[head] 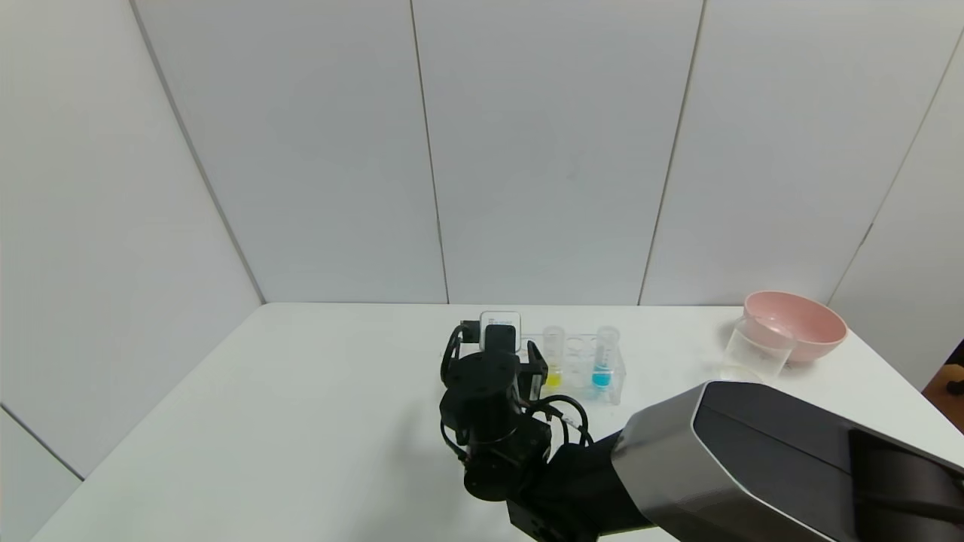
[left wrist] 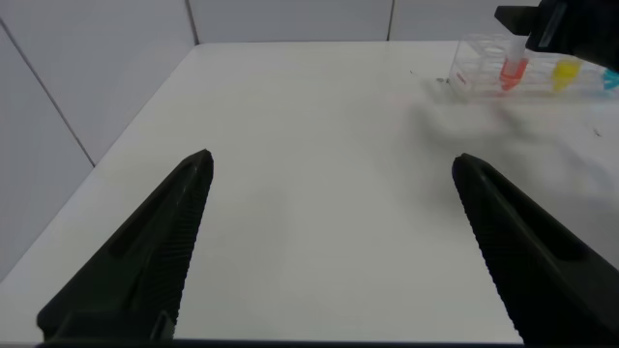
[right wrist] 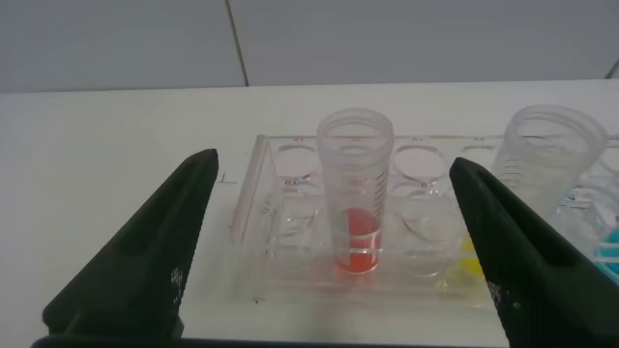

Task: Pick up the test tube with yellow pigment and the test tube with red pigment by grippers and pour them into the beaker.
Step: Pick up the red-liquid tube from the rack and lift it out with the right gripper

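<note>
The gripper's fingers are still short of the red tube's upper body, above the clear rack (right wrist: pixel 280 227). My right gripper should lower about 4 cm and move about 4 cm toward the red tube before it closes on the red tube's upper body (right wrist: pixel 355 179).
The test tube with red pigment (right wrist: pixel 356 193) stands upright in the clear tube rack (right wrist: pixel 280 227). My right gripper (right wrist: pixel 334 164) is open, with its fingers still short of this tube and not touching it. In the head view the right gripper (head: pixel 501 361) hides the red tube. The test tube with yellow pigment (head: pixel 553 360) stands in the rack (head: pixel 619 380) just right of the gripper; it also shows in the right wrist view (right wrist: pixel 551 159). The beaker (head: pixel 757 350) stands at the far right. My left gripper (left wrist: pixel 332 159) is open and empty over bare table, far from the rack (left wrist: pixel 474 68).
A tube with blue liquid (head: pixel 604 360) stands in the rack's right end. A pink bowl (head: pixel 798 324) sits behind the beaker, touching it, near the table's right edge. Grey wall panels close off the back and left.
</note>
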### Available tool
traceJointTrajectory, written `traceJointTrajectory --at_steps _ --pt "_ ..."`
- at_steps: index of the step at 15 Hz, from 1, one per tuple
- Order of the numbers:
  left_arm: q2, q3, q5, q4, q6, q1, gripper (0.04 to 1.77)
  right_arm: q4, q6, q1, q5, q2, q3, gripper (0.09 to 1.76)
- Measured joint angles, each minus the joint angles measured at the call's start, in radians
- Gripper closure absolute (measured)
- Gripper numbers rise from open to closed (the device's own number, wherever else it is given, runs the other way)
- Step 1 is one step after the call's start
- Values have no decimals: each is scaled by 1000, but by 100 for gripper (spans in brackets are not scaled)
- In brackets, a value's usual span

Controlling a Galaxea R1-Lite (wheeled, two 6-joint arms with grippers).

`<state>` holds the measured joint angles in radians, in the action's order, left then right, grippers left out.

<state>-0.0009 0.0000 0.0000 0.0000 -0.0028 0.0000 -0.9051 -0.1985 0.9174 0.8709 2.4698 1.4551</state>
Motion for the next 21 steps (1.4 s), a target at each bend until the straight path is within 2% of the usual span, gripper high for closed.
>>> traceJointTrajectory --at_steps 8,9,10,13,17,21 --pt "0 0 0 0 0 0 5 9 -1 -53 -77 95 84 14" --pt "0 0 0 0 0 0 5 12 -1 -56 -81 100 90 23" --pt "0 0 0 0 0 0 5 19 -1 -62 -84 104 96 43" --pt "0 0 0 0 0 0 5 26 -10 -73 -99 111 108 85" --pt "0 0 0 0 0 0 5 30 -10 -74 -102 113 109 130" --pt "0 0 0 0 0 0 5 33 -9 -77 -105 103 109 129"
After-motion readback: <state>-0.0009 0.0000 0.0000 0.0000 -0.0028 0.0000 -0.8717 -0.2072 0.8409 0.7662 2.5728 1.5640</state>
